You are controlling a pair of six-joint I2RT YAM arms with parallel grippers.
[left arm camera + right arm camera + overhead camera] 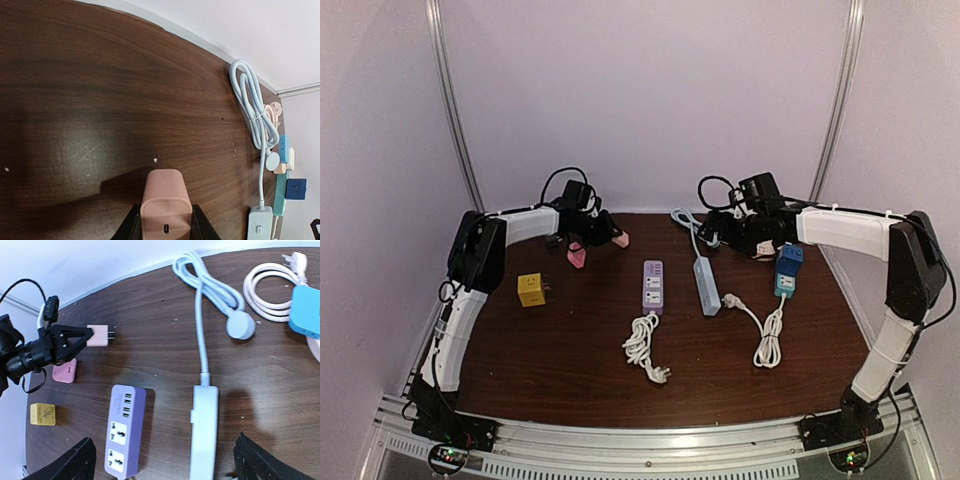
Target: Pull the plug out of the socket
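The pink plug is above flat, empty table and would end there, so my left gripper should open its fingers.
My left gripper [609,234] is shut on a pink plug [620,240] and holds it free near the table's back, left of centre. In the left wrist view the plug [166,202] sits between the black fingers [129,227]. In the right wrist view its bare prongs point right from the plug [98,335]. A blue plug [788,257] sits in a teal socket strip [785,285] at the right. My right gripper [728,232] is open and empty, hovering above a pale blue power strip [204,432] and a purple power strip [124,431].
A second pink plug [576,256] and a yellow cube adapter [531,289] lie at the left. The purple strip [652,286] and pale strip [706,285] lie mid-table with coiled white cords [642,345] in front. A coiled pale cable [252,105] lies at the back.
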